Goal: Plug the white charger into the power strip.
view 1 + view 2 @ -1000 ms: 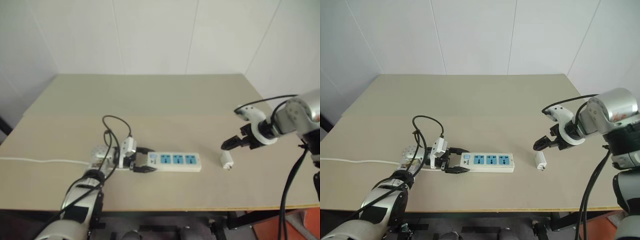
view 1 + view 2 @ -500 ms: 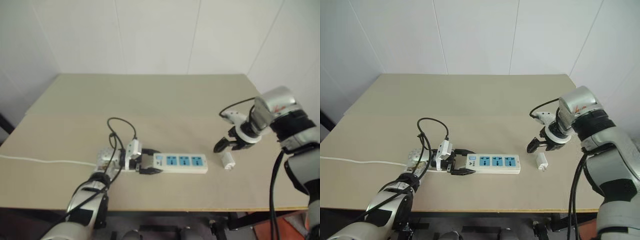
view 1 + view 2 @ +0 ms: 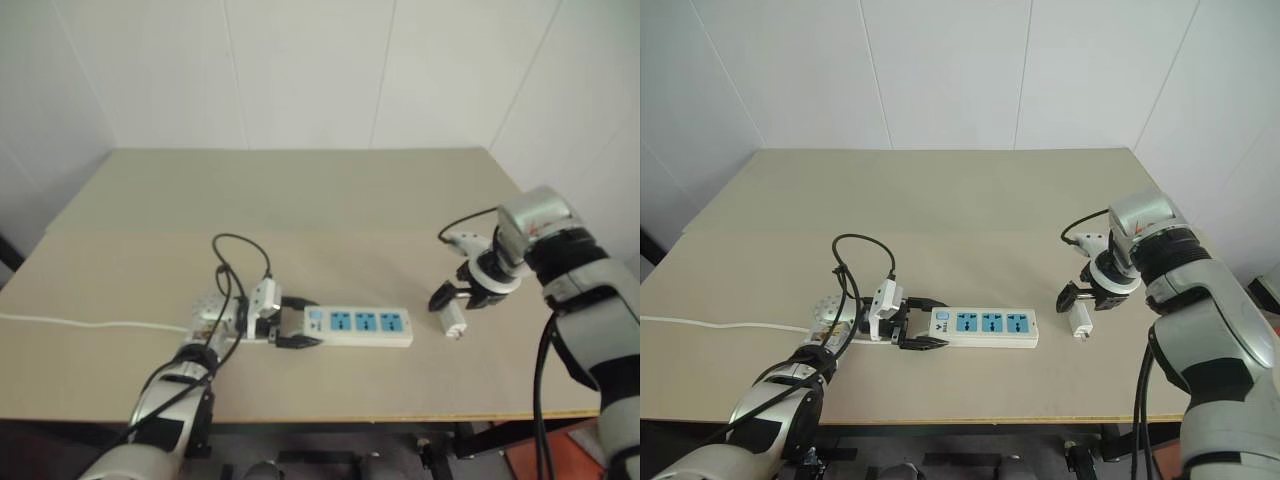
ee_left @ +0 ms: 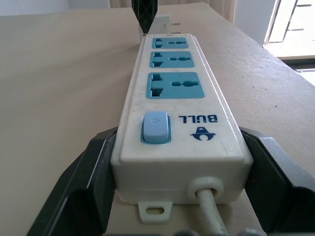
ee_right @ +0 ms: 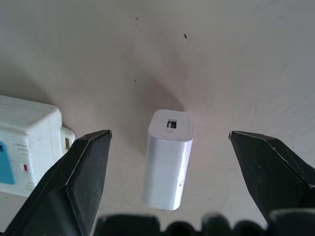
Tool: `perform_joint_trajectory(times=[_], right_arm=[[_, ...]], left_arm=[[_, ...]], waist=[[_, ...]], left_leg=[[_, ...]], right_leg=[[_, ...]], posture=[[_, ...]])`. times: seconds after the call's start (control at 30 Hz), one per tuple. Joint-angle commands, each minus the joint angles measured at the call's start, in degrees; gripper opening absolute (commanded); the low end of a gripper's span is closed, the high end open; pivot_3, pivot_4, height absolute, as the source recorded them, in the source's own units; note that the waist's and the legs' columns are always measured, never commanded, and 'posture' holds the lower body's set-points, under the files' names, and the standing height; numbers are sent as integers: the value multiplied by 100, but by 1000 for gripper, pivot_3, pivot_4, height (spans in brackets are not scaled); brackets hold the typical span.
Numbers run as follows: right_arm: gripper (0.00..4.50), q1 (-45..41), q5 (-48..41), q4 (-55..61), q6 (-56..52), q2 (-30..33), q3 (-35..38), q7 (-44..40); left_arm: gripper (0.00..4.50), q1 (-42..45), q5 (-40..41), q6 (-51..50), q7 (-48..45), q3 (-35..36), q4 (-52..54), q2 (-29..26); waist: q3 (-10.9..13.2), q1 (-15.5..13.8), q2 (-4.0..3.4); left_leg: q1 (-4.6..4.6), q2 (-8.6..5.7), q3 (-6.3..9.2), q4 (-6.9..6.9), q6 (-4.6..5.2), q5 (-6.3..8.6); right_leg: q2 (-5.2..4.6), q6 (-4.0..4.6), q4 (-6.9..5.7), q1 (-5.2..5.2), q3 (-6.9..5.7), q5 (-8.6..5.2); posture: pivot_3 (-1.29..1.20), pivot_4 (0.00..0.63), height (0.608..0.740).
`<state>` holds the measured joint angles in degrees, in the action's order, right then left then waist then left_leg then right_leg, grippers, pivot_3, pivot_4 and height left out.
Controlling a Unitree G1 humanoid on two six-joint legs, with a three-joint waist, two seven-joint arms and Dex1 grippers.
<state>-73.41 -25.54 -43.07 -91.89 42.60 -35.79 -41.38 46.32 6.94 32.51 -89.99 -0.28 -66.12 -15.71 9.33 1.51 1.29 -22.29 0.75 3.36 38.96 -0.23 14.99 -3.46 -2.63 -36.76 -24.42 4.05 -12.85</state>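
My right gripper closes next, since its fingers reach down beside the long sides of the white charger (image 3: 1080, 322), close over the beige table, and closing now would catch it.
The power strip (image 3: 985, 327) lies flat near the table's front, its three blue socket faces up and its switch end (image 4: 155, 128) toward my left arm. My left gripper (image 3: 921, 329) is shut on that switch end, one black finger (image 4: 93, 182) pressed against each long side. The white charger (image 3: 1080, 322) lies on the table just off the strip's far end, apart from it. My right gripper (image 3: 1081, 299) points down over the charger and is open. Its fingers (image 5: 74, 182) stand wide on either side of the charger (image 5: 168, 157) without touching it.
The strip's white cord (image 3: 720, 324) trails off the left side of the beige table (image 3: 940, 200). A black cable (image 3: 862, 258) loops above my left wrist. White walls close the table's back and right. The table's front edge (image 3: 970, 420) runs close below the strip.
My right gripper has come down and closer over the charger, still open. The left gripper and the power strip have moved slightly toward the charger.
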Motion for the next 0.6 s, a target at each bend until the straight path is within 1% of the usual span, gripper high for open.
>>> perform_joint_trajectory(times=[0.03, 0.27, 0.37, 0.57, 0.6], right_arm=[[4500, -22, 172, -96, -39, -5, 259, -56], [4500, 26, 290, -68, 1, -60, 227, -257], [3933, 77, 275, 60, -15, -56, 214, -347], [1995, 148, 316, 215, -27, -94, 157, -410], [1615, 151, 331, 216, -15, -105, 161, -407]], left_arm=[[3264, -91, -206, 96, 7, -177, 46, -94], [3264, -159, -245, 123, 60, -229, 69, -164], [3264, -177, -323, 199, 131, -296, 67, -218], [3264, -138, -321, 262, 137, -381, 124, -176], [3264, -135, -308, 256, 125, -388, 136, -165]], waist=[[0, 13, 0], [-1, 67, -2], [-2, 73, -3], [-4, 87, -7], [-4, 87, -7]], left_leg=[[0, 0, 0, 0, 0, 0], [4, 0, 2, 0, 0, 0], [6, 0, 3, 0, 0, 0], [10, 0, 3, 0, 0, 0], [10, 0, 3, 0, 0, 0]], right_leg=[[0, 0, 0, 0, 0, 0], [0, 0, -2, 3, 0, 0], [0, 0, -3, 4, 0, 0], [0, 0, -7, 6, 0, 0], [0, 0, -7, 6, 0, 0]], posture=[[0, 150, 740], [0, 150, 740], [0, 150, 740], [0, 150, 740], [0, 150, 740]])
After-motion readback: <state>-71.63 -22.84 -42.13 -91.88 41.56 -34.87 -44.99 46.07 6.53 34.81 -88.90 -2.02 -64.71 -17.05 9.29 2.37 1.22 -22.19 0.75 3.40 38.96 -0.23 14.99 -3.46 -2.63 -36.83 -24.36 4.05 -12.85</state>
